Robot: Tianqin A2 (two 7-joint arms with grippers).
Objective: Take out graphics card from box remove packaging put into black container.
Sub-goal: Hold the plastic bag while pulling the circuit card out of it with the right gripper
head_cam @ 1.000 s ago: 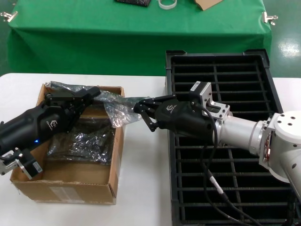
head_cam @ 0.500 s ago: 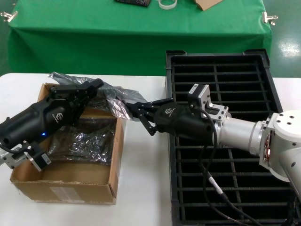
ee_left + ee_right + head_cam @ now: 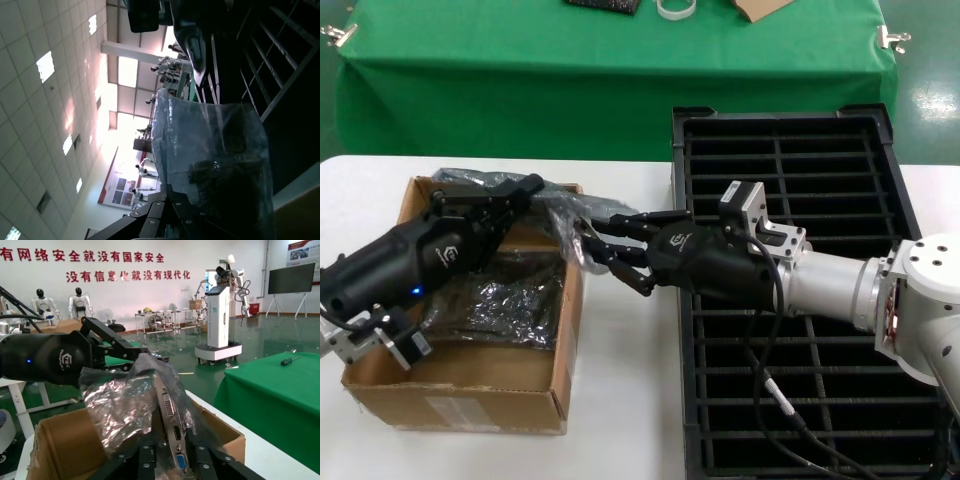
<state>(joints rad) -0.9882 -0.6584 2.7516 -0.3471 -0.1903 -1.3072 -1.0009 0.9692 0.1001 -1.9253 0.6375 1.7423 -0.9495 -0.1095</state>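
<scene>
The clear bag (image 3: 122, 405) hangs loose around the graphics card, so my right gripper should grab the flat silver bracket (image 3: 172, 425) at the bag's open end.
My left gripper (image 3: 525, 187) is shut on the far end of the packaging (image 3: 565, 215), a wrinkly translucent bag, and holds it above the back corner of the box (image 3: 470, 400). The left wrist view shows the bag (image 3: 200, 145) hanging from that gripper (image 3: 172, 192). My right gripper (image 3: 592, 245) is open, its jaws on either side of the bag's near end. In the right wrist view the graphics card's silver bracket with the blue port (image 3: 172, 425) stands inside the bag (image 3: 120, 405), between the fingers of that gripper (image 3: 172, 439). The black container (image 3: 820, 160) lies under the right arm.
A second shiny bagged item (image 3: 510, 300) lies inside the box. The right arm's cable (image 3: 770, 380) trails over the slotted tray. A green-clothed table (image 3: 610, 90) stands behind the white table (image 3: 620, 400).
My right gripper has moved left to the bag and its jaws have spread around the bag's end. My left gripper has shifted slightly, still holding the bag.
</scene>
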